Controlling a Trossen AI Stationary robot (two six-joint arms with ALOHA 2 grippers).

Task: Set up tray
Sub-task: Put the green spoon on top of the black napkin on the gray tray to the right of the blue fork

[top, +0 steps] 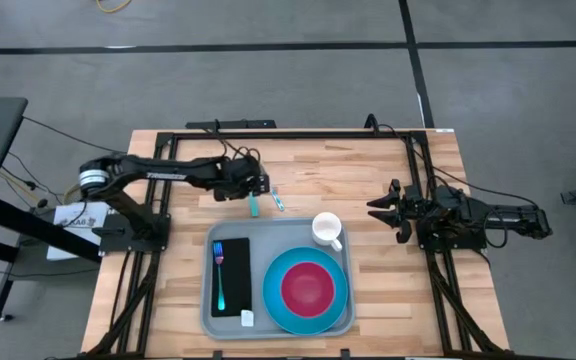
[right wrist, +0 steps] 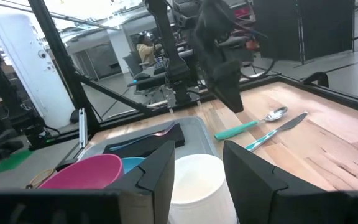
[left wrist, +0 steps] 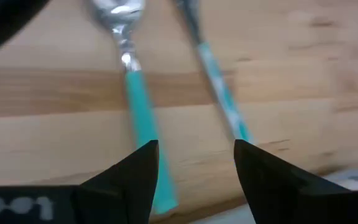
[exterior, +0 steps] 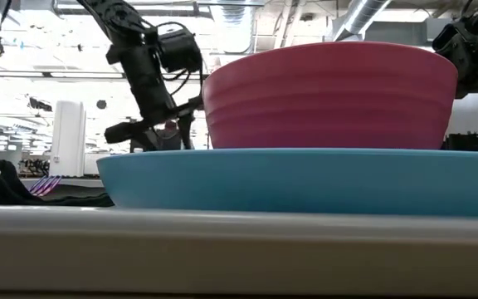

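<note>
The robot should pick up the spoon by its teal handle with the left gripper, because the spoon goes beside the fork on the black napkin (top: 236, 300) next.
The light grey-blue tray (top: 208, 300) sits at the table's near middle. It carries a black napkin (top: 236, 300) with a fork (top: 219, 270), a blue plate (top: 276, 305) holding a pink bowl (top: 308, 286), and a white mug (top: 327, 229) in its far right corner. A teal-handled spoon (top: 254, 206) (left wrist: 138, 99) and knife (top: 278, 200) (left wrist: 219, 93) lie on the wood just beyond the tray's far rim. My left gripper (top: 260, 186) (left wrist: 194, 155) hovers open above their handles. My right gripper (top: 380, 210) (right wrist: 197, 165) is open, right of the mug, apart from it.
Black frame rails (top: 298, 133) run along the table's far edge and down both sides. Bare wood lies between the mug and my right gripper and left of the tray. In the low view the bowl (exterior: 330, 95) and plate (exterior: 305, 183) fill the foreground.
</note>
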